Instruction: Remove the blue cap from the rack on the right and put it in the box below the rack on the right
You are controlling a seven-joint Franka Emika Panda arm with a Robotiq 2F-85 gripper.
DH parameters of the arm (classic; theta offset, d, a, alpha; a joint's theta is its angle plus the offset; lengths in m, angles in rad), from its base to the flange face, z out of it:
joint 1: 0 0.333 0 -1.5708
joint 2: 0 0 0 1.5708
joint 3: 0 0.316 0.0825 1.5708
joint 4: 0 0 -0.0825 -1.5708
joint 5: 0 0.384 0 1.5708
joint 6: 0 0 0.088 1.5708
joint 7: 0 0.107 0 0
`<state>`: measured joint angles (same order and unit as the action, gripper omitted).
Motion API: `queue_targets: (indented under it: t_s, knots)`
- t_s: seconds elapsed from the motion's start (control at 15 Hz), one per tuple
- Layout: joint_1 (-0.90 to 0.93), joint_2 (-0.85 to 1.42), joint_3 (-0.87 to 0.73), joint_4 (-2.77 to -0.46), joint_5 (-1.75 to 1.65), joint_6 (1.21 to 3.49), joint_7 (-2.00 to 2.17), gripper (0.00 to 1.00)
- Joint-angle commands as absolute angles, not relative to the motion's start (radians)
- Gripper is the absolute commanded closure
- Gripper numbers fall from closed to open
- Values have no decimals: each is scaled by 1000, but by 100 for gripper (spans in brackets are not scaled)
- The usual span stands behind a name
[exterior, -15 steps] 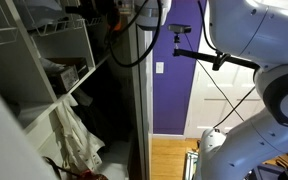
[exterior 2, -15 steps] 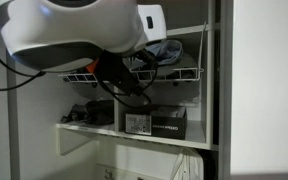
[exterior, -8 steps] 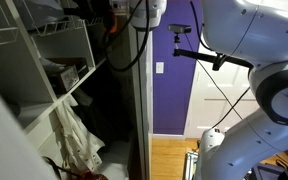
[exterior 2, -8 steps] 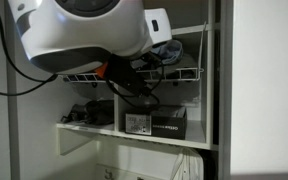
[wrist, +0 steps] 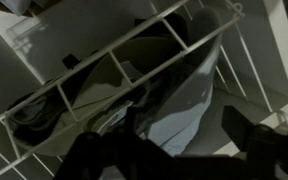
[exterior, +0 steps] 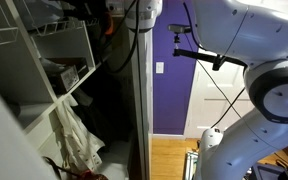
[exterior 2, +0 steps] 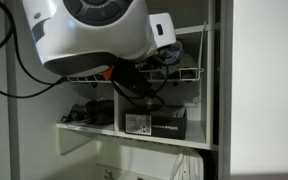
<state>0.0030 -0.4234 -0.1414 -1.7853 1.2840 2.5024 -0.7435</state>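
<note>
I need to close my gripper on the cap's pale edge now, because both fingers reach up past the lower end of the cap.
In the wrist view the blue cap lies as grey-blue cloth on the white wire rack. My gripper is open, with one dark finger on each side of the cap's lower edge. I cannot tell whether the fingers touch it. In an exterior view the cap shows on the rack, just right of my wrist, and my large arm hides the jaws. The cardboard box with its white label stands on the shelf below the rack. It also shows in an exterior view.
The cardboard box is black, with the white label on its left end, and dark items lie to its left. A cabinet side wall closes the right. A whitish cloth hangs lower down. A dark cable droops below the rack.
My arm has moved nearly level toward the rack over the last second. The cap, the rack and the box have not moved.
</note>
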Motion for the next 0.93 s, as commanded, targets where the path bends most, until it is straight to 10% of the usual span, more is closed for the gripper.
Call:
queue_targets:
  t_s: [0.0, 0.53, 0.87]
  knots:
    - [-8, -392, -141, -1744, 1272, 2496, -707, 41]
    - [-7, -399, -154, -1734, 1280, 2469, -667, 96]
    - [-11, -437, -175, -1735, 1290, 2417, -620, 98]
